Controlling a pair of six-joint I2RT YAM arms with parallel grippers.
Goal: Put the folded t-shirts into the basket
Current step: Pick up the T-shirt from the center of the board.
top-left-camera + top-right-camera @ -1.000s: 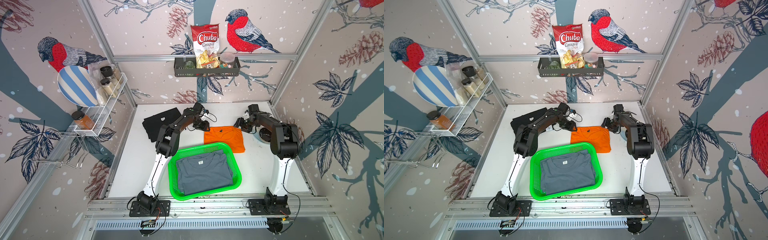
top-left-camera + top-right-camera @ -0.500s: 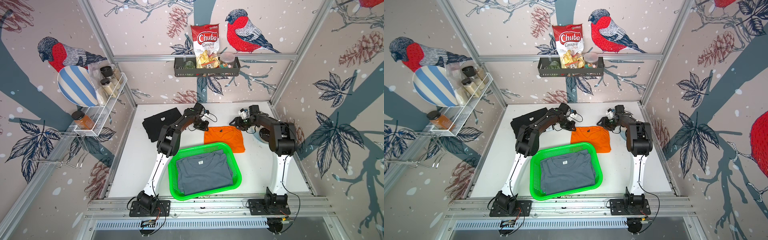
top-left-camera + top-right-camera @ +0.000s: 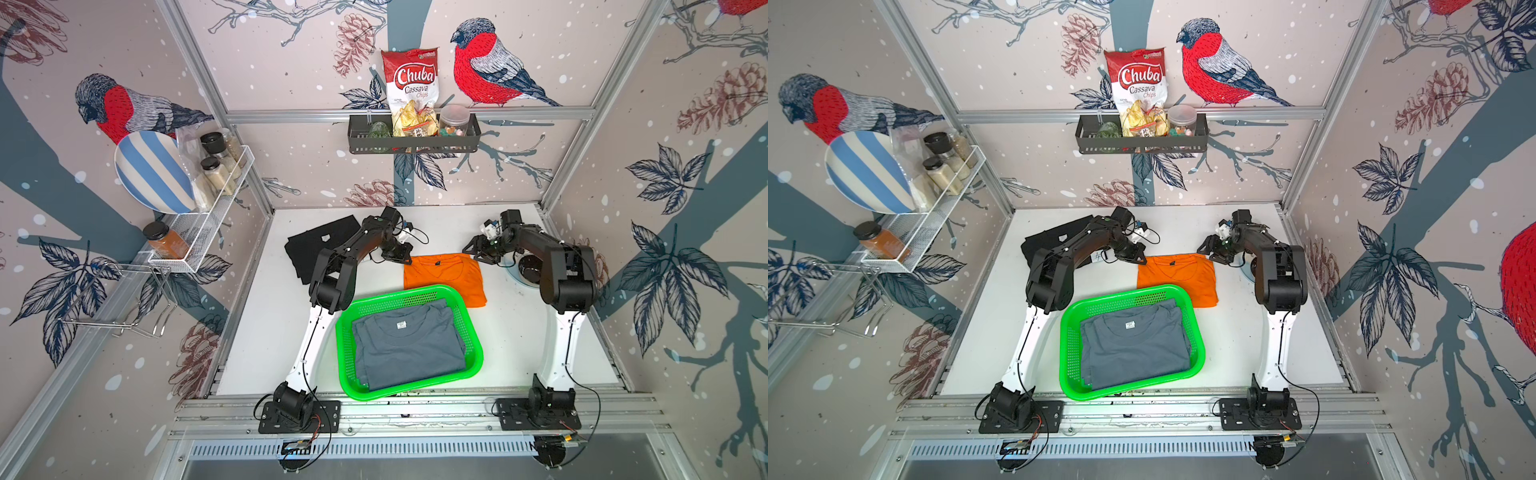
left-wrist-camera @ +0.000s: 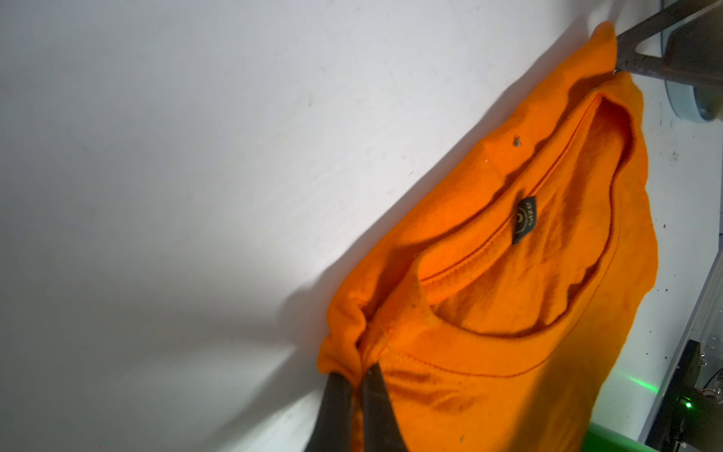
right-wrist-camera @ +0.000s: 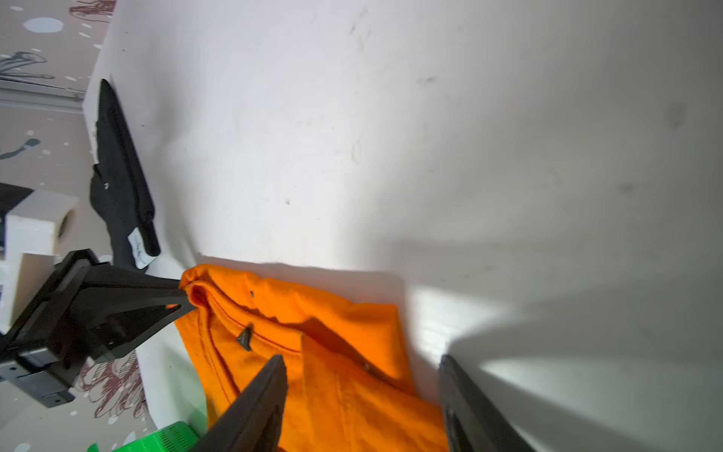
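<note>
The orange t-shirt will be carried by both grippers, spread between them, into the basket (image 3: 399,296). I need to grab its free far corner next with my right gripper, opposite my left gripper.
The orange folded t-shirt (image 3: 444,278) (image 3: 1179,278) lies flat on the white table, just behind the green basket (image 3: 399,296). My left gripper (image 3: 406,258) (image 4: 360,377) is shut on the shirt's far left corner, and the cloth bunches between its fingers. My right gripper (image 3: 473,253) (image 5: 362,358) stands open astride the far right corner of the orange t-shirt (image 5: 332,352). The grey-blue t-shirt (image 3: 409,353) lies inside the basket. The black t-shirt (image 3: 309,245) (image 5: 117,176) lies at the back left, partly hidden by the left arm.
A dark round dish (image 3: 528,270) sits under the right arm near the right wall. On the back wall hangs a black shelf (image 3: 413,139) holding a chips bag and jars. A white wire rack (image 3: 208,216) with jars and a striped plate hangs on the left wall.
The left gripper has shut on the orange shirt's far left corner. The right gripper has shifted slightly over the far right corner and stays open.
</note>
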